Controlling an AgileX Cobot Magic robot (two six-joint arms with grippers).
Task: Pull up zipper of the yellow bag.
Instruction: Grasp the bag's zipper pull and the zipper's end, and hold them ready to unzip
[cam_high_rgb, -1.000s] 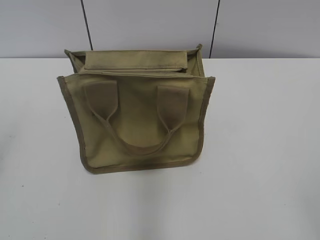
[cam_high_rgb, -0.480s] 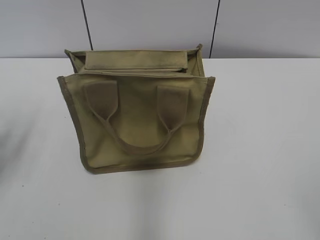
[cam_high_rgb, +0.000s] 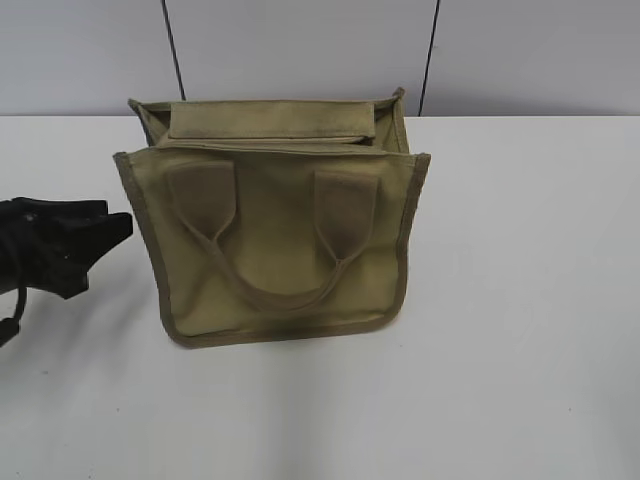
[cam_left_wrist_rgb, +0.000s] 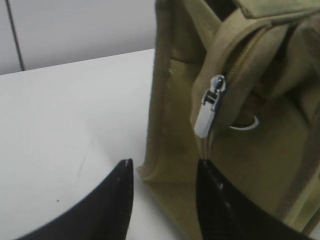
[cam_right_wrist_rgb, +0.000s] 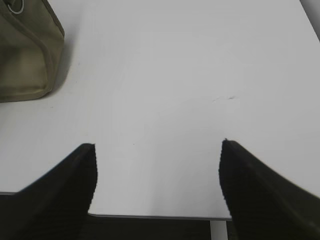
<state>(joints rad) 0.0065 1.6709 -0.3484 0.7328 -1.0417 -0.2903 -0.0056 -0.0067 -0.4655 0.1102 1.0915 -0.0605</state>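
Observation:
The left gripper grabs the yellow bag's zipper by its tail end next, to hold it steady for closing.
The yellow bag (cam_high_rgb: 280, 235) stands in the middle of the white table, its handled face toward the camera. In the left wrist view the bag (cam_left_wrist_rgb: 240, 150) fills the right side, and its zipper's silvery pull tab (cam_left_wrist_rgb: 209, 107) hangs at the bag's end. My left gripper (cam_left_wrist_rgb: 164, 165) is open and empty, low beside the bag's left end, below the tab; it also shows in the exterior view (cam_high_rgb: 105, 228). My right gripper (cam_right_wrist_rgb: 157, 145) is open and empty over bare table near the front edge, with a corner of the bag (cam_right_wrist_rgb: 27, 55) far to its left.
The white table (cam_high_rgb: 520, 330) stretches around the bag. A grey panelled wall (cam_high_rgb: 300, 50) stands behind it. The table's front edge (cam_right_wrist_rgb: 160, 217) lies just under my right gripper.
My left arm has come into the exterior view from the left and now sits just left of the bag. The bag has not moved.

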